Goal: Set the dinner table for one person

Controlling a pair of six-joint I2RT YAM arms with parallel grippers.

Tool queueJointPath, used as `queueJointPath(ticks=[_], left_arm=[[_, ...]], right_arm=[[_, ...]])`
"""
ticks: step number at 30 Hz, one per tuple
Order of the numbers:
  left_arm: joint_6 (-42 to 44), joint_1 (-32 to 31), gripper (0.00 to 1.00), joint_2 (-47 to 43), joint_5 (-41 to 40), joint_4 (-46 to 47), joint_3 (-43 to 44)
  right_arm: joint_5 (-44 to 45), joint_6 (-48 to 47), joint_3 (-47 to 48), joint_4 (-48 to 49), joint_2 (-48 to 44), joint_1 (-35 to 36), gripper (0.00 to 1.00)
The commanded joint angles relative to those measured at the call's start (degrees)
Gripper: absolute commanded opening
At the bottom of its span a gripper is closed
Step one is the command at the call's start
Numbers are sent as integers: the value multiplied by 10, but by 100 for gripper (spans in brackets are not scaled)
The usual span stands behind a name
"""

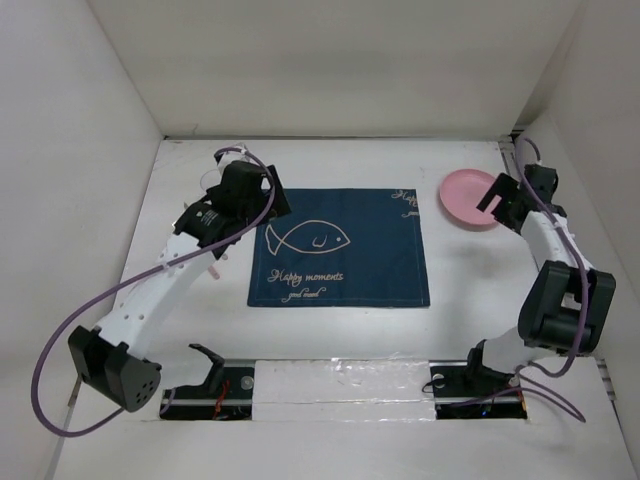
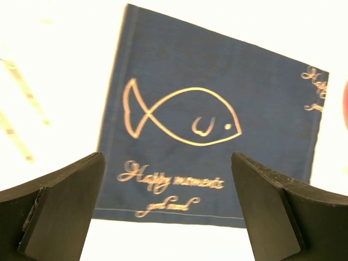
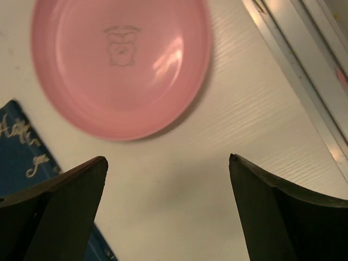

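My right gripper grabs the pink plate by its rim (image 1: 496, 208) beside the bar next, so the plate's flat base stays free to rest on the placemat (image 1: 340, 250).
The white dinner table (image 1: 470, 280) carries a navy placemat (image 1: 340, 250) with a gold fish outline at its middle. A pink plate (image 1: 468, 198) lies on the table just right of the placemat's far right corner. My left gripper (image 1: 268, 190) hovers over the placemat's far left corner, open and empty; its wrist view looks down on the placemat (image 2: 217, 109) between the wide-apart fingers (image 2: 65, 206). My right gripper (image 1: 497, 200) hangs over the plate's right edge, open and empty. In the right wrist view the plate (image 3: 122, 60) lies ahead of the fingers (image 3: 65, 212), apart from them.
White walls enclose the table on the left, back and right. A metal rail (image 3: 304, 70) runs along the table's right edge beside the plate. A pale pink item (image 1: 213, 262) peeks out under the left arm. Both arm bases (image 1: 470, 385) sit at the near edge.
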Motion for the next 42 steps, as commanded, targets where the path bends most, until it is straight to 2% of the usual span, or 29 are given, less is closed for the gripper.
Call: queueJointPath(ticks=[1,6,11,13,14,18,19,21,22,23,27,28,30,37,42], left_arm=[[49,-2,100,-38,-55,-33,-26],[61,-2,100,-66,-5,19,-83],[61,-2,100,-71,-19,19,-88],[66,-2,100,-76,-19,19,-93],[66,-2,100,-76,-19,19,-93],[71,-2,100,-76,-19,19,-93],[71,-2,100,-76,-19,19,-93],[71,-2,100,-76,-19,19,-93],[71,-2,100,-76,-25,19,-93],[71,-2,100,-76,-25,19,-93],[71,-2,100,-76,-30,19,-93],[71,-2,100,-76,-30,19,-93],[71,-2,100,-76,-30,19,-98],[65,-2,100,-76,-47,19,-98],[48,-2,100,-88,-74,13,-98]], right_arm=[[-24,23,20,36,38,-27,98],[-24,28,53,56,120,-38,96],[-10,28,84,56,188,-44,95],[-3,33,89,68,209,-50,88],[-3,33,89,68,210,-50,88],[-3,26,114,44,230,-50,66],[-3,17,121,37,235,-50,55],[-9,10,128,24,235,-50,46],[-14,10,128,24,235,-50,25],[-14,10,128,24,235,-50,10],[-33,5,128,24,240,-55,7],[-38,5,128,24,240,-61,1],[-62,11,128,30,240,-67,0],[-75,109,52,119,123,-61,0],[-46,121,40,148,36,-8,0]])
